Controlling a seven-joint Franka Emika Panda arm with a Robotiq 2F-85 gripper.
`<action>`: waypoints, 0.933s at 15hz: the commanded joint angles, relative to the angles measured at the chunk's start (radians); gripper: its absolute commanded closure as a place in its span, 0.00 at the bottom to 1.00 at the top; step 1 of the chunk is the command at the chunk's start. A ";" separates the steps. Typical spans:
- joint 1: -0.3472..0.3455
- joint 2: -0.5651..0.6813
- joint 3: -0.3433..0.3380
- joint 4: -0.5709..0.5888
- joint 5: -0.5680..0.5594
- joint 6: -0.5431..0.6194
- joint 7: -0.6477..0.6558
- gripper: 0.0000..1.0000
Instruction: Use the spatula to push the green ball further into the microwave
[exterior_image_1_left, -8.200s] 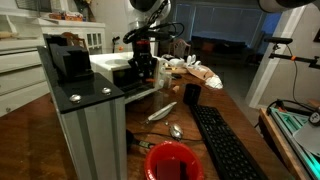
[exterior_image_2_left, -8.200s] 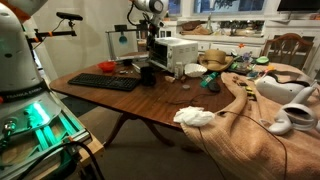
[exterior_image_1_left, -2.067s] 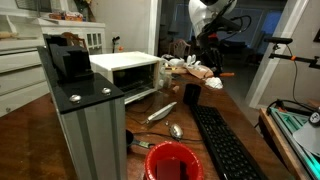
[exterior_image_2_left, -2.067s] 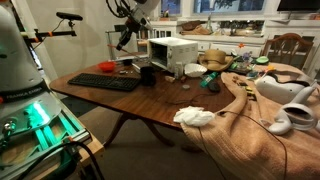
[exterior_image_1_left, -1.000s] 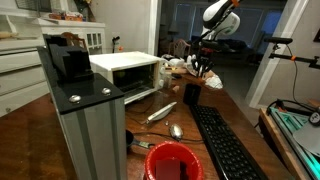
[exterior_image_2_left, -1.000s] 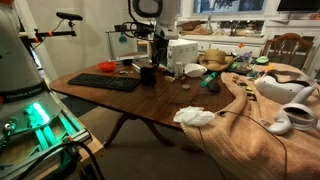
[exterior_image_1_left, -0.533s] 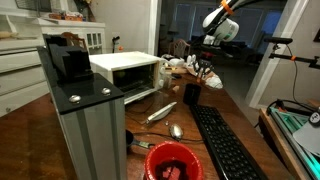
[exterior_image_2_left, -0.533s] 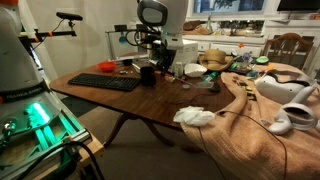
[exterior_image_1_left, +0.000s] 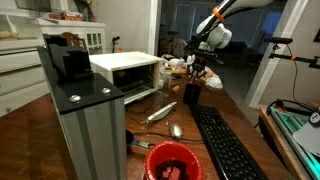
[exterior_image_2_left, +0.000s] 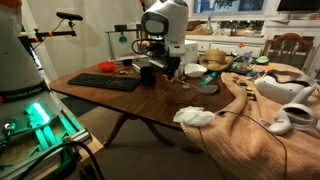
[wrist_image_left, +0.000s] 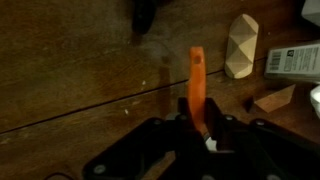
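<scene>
The orange spatula's tip (wrist_image_left: 197, 56) in the robot's fingers is above the wooden table, off to the side of the black cup, so the robot needs to lower the spatula before its gripper lets go of it.
My gripper (wrist_image_left: 197, 122) is shut on an orange spatula (wrist_image_left: 197, 80), whose handle points out over the wooden table in the wrist view. In both exterior views the gripper (exterior_image_1_left: 200, 70) (exterior_image_2_left: 166, 66) hangs low over the table, a little away from the white microwave (exterior_image_1_left: 125, 68) (exterior_image_2_left: 186, 50). The microwave's dark inside can be seen in an exterior view. The green ball is visible inside the microwave in one exterior view.
A black cup (exterior_image_1_left: 191, 94) (exterior_image_2_left: 148, 74) stands beside the gripper. A black keyboard (exterior_image_1_left: 226, 142) (exterior_image_2_left: 105, 82), a red bowl (exterior_image_1_left: 172, 162), a spoon (exterior_image_1_left: 173, 130) and a grey metal column (exterior_image_1_left: 85, 120) lie nearby. A beige faceted block (wrist_image_left: 241, 45) and a wooden wedge (wrist_image_left: 272, 98) lie ahead.
The arm has swung back from high above and come down toward the table beside the microwave. The spatula stays in the gripper.
</scene>
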 joint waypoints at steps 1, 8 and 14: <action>0.010 0.064 0.015 0.033 0.008 0.050 -0.029 0.95; 0.058 0.093 0.007 0.012 -0.195 0.119 -0.093 0.95; 0.043 0.108 0.041 0.008 -0.249 0.116 -0.206 0.95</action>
